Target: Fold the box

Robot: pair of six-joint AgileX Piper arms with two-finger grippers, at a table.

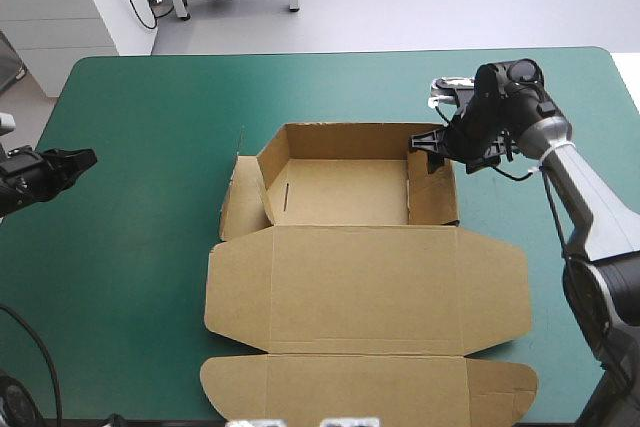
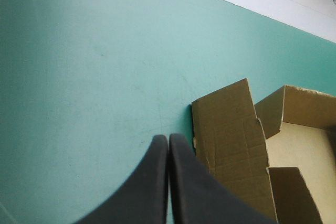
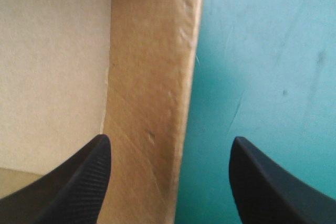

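My right gripper is to take hold of the brown box by its side's top edge, so the lid panels stay free to fold over the tray.
The brown box lies mid-table. Its tray stands at the far side with walls raised, and the lid panels lie flat toward the front edge. My right gripper is at the tray's far right corner, open. In the right wrist view the right gripper straddles the upright right wall, one finger inside the tray and one outside over the cover. My left gripper hovers near the table's left edge, shut and holding nothing. In the left wrist view the left gripper points toward the box's splayed left flap.
A stretch of teal-green cover separates the left gripper from the box. The tray's left flap leans outward. The box's front flap reaches almost to the table's front edge.
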